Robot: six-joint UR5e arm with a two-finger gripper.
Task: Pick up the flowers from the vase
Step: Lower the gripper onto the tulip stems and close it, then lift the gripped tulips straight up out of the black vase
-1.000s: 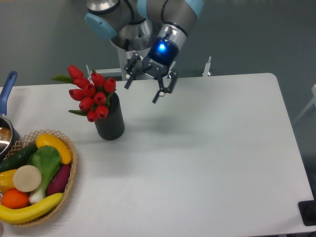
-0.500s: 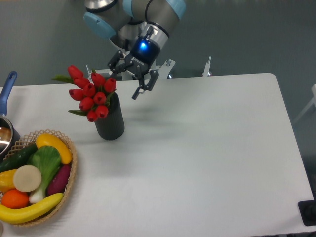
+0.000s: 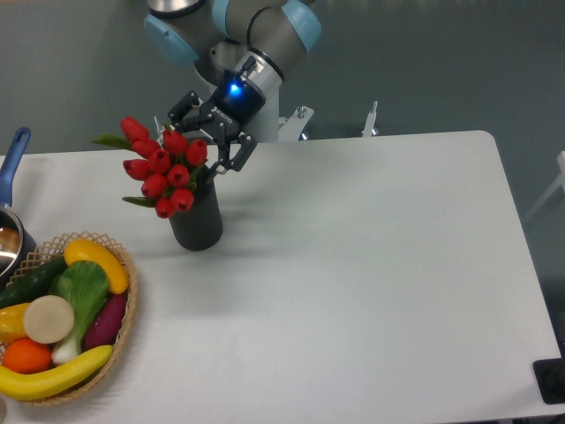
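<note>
Next, the gripper grabs the red flowers by their green stems and lifts the flowers out of the vase [image 3: 199, 219].
The flowers [image 3: 163, 168], a bunch of red tulip buds with green stems and leaves, stand in the vase [image 3: 199, 219], a dark matte cylinder on the left half of the white table. My gripper [image 3: 196, 141] hangs open just above and behind the right side of the bunch. One finger reaches toward the top buds and the other sits by the vase mouth. Nothing is held between the fingers.
A woven basket [image 3: 124, 331] of fruit and vegetables sits at the front left. A metal pot with a blue handle [image 3: 13, 157] shows at the left edge. The white table [image 3: 371, 274] stretches to the right.
The gripper has travelled left and slightly down, from right of the vase to right beside the tulip buds. It stays open. Flowers and vase have not moved.
</note>
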